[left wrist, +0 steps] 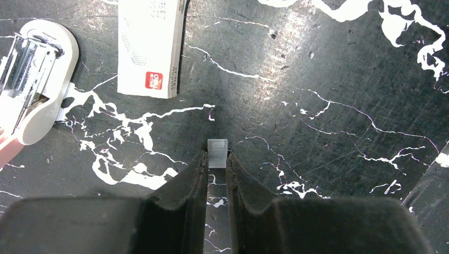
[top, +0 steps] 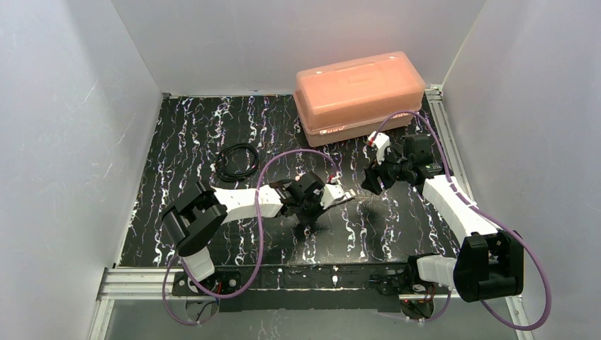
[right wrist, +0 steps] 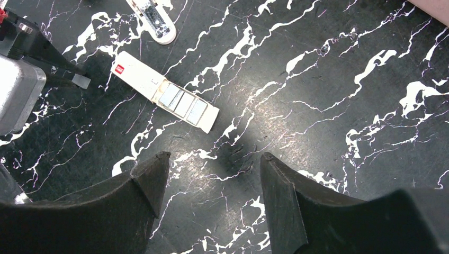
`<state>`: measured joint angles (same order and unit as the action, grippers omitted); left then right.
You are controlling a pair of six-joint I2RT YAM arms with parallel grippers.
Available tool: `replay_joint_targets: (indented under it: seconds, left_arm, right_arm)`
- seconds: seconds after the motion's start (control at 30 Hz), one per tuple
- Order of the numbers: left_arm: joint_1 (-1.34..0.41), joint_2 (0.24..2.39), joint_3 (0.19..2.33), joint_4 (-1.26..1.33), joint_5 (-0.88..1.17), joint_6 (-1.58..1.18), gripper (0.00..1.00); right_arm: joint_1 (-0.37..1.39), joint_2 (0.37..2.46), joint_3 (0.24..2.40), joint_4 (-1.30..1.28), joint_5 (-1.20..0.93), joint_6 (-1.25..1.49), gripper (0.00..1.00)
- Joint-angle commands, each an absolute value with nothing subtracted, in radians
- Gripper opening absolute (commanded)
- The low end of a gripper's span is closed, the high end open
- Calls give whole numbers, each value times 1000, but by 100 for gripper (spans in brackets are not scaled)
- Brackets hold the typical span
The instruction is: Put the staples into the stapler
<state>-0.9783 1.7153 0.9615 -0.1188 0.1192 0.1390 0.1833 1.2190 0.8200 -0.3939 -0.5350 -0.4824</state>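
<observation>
My left gripper will bring the short silver strip of staples along between its fingers if I lift it now, because it is shut around the strip of staples.
In the left wrist view my left gripper (left wrist: 217,159) is shut on a short silver strip of staples (left wrist: 217,152), just above the black marbled table. The white stapler (left wrist: 39,79) lies open at the upper left, its metal channel showing. The whitish staple packet (left wrist: 150,47) lies beside it. In the right wrist view my right gripper (right wrist: 212,161) is open and empty above the table. The packet (right wrist: 137,76) lies open ahead of it with several strips (right wrist: 182,103) inside, and the stapler (right wrist: 153,18) is beyond. From above, the left gripper (top: 310,212) and the right gripper (top: 372,183) are at mid-table.
A pinkish-orange lidded box (top: 358,95) stands at the back right. A coiled black cable (top: 237,161) lies left of centre. White walls close the table on three sides. The left arm's body (right wrist: 18,84) shows at the left of the right wrist view.
</observation>
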Motion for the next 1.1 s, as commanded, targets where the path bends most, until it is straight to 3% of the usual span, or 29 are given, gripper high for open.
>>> replay_joint_targets:
  seconds: [0.0,0.23,0.6,1.07]
  left_arm:
    - [-983,1712,924,-215,124,163,8]
    - [-961,1657,958,-220,233,240,3]
    - [-780,1585,1167,-385,684,397,1]
    - [-769,1582,1329,-501,891,468,0]
  right_arm:
    - [177,1197,815,-380,-575,-497,71]
    - [179,1162,845,-397,-689,-522,72]
    - [178,1160,912,-452,-965,-580,76]
    - [272,1209,922,-450,-1079,-603,74]
